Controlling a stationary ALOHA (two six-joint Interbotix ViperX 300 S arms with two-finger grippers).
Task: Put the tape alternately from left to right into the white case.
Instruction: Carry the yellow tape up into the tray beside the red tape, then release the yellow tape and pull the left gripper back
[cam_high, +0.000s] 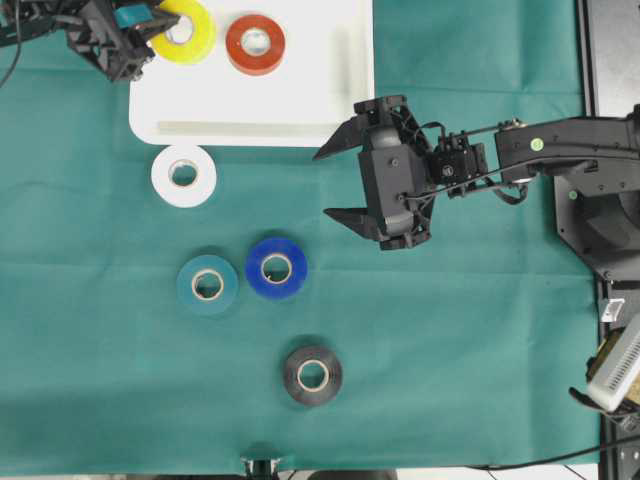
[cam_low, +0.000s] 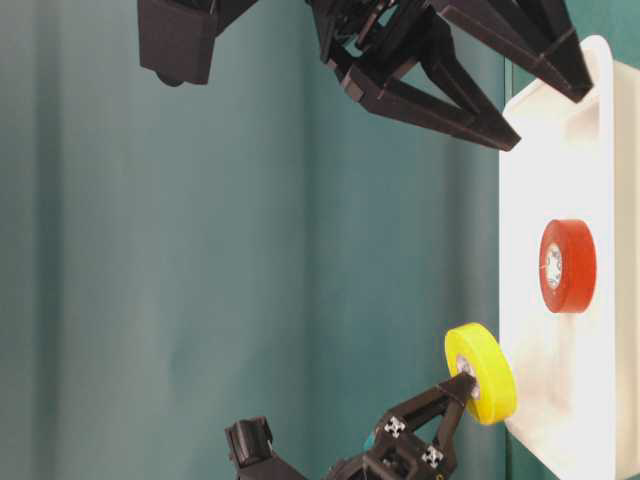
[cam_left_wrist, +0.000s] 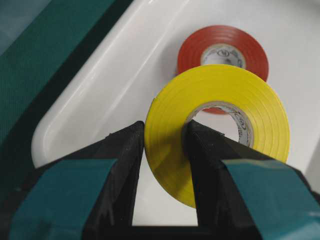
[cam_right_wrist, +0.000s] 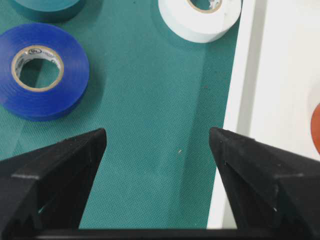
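Observation:
My left gripper should release the yellow tape now: it is low over the white case's bottom and would lie in the case.
My left gripper is shut on the yellow tape, one finger through its core and the other against its outer wall. It holds the roll tilted over the left end of the white case. A red-orange tape lies flat in the case just to the right of it. On the green cloth lie a white tape, a teal tape, a blue tape and a black tape. My right gripper hangs open and holds nothing, above the cloth by the case's front right corner.
The green cloth covers the table, with bare room to the right of the rolls. The right arm reaches in from the right edge. The right half of the case holds nothing.

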